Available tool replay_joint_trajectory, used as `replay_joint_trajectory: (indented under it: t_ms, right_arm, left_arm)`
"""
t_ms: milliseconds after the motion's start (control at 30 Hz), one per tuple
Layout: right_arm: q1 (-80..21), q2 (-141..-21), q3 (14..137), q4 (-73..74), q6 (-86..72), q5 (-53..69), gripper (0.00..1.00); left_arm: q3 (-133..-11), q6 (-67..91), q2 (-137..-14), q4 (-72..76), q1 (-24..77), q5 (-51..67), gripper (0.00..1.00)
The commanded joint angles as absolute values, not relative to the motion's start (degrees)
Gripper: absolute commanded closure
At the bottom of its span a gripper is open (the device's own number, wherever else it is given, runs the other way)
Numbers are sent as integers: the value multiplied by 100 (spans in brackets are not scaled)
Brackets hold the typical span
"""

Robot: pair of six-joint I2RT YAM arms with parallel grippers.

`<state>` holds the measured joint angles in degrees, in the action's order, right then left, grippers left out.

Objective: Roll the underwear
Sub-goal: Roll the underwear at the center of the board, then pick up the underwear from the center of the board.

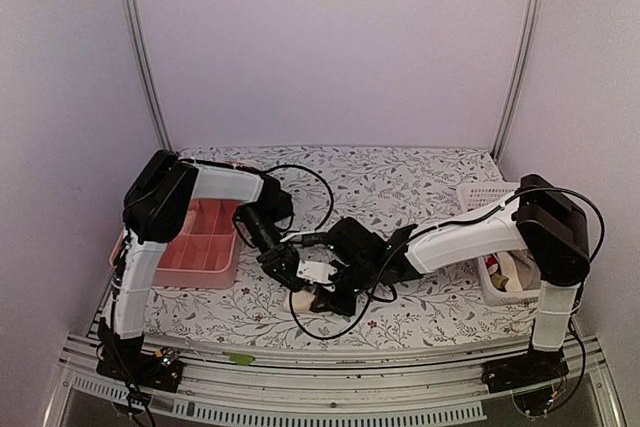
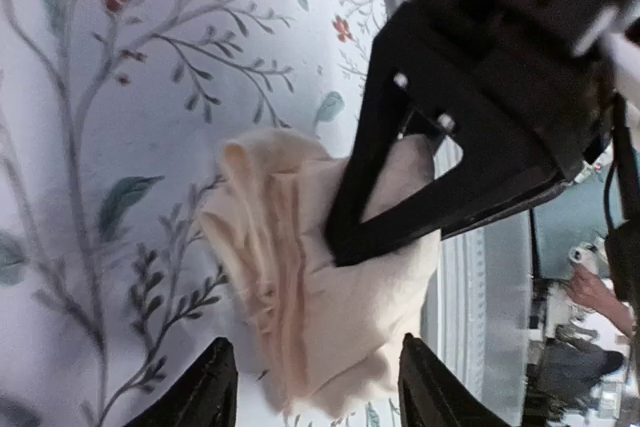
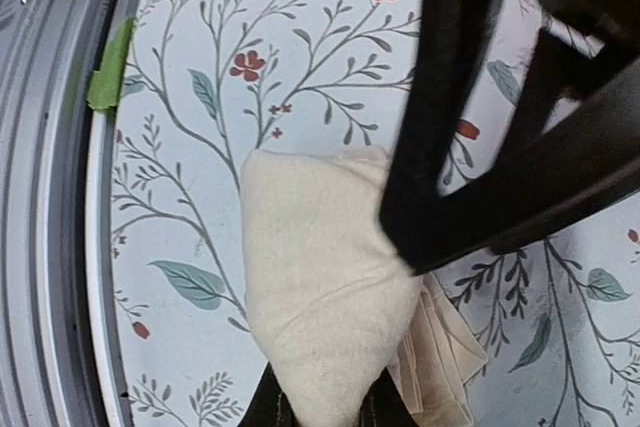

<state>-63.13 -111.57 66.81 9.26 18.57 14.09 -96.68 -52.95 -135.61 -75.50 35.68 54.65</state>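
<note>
The underwear must stay rolled for the pink tray. I should next pick up the underwear's near end (image 2: 335,372) across its folded layers with my left gripper.
One piece of cream underwear (image 2: 330,327) lies bunched and partly folded on the flowered cloth near the table's front edge; in the top view (image 1: 303,302) it shows between the two grippers. My left gripper (image 2: 320,392) is open, with its fingers either side of the garment's near end. My right gripper (image 3: 330,412) is shut on the garment's (image 3: 310,277) pointed end. One right finger (image 2: 350,217) lies across the cloth in the left wrist view. One left finger (image 3: 420,227) lies across it in the right wrist view. Both grippers (image 1: 290,269) (image 1: 332,295) meet at the table's middle front.
A pink divided tray (image 1: 205,247) stands at the left by the left arm. A white basket (image 1: 488,195) at the right edge holds more cloth (image 1: 515,272). The metal front rail (image 3: 50,197) with a green tape tab (image 3: 105,72) runs close to the garment.
</note>
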Motion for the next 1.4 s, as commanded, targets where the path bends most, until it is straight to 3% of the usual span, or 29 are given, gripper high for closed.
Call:
replay_joint_trajectory:
  t_ms: [0, 167, 300, 567, 667, 833, 1367]
  right_arm:
    - [-6071, -11369, 6624, 1371, 1066, 2909, 100]
    - [-5542, -11869, 6808, 1503, 437, 4227, 100]
    - [-5119, -12374, 6882, 1549, -11, 5216, 100]
    - [-4657, -13247, 7433, 1804, -461, 6143, 100]
    - [-4632, -13389, 7500, 1804, -494, 6227, 100]
    - [-4609, -13602, 7536, 1772, -561, 6290, 100]
    - [-4603, -13872, 7546, 1637, -895, 6708, 100]
  left_arm:
    - [-9065, -4329, -12007, -5612, 2987, 5156, 43]
    - [-7430, -3119, -9935, -3013, 2329, 4754, 40]
    - [-5853, -3360, -8477, -1682, 2352, 4092, 39]
    - [-3225, -5018, -6422, -183, 3866, 2673, 35]
    - [-2902, -5175, -6533, 171, 4532, 2462, 34]
    - [-3183, -4974, -7749, 870, 5244, 1870, 34]
    - [-4055, -5380, -9795, 1149, 5713, 1211, 36]
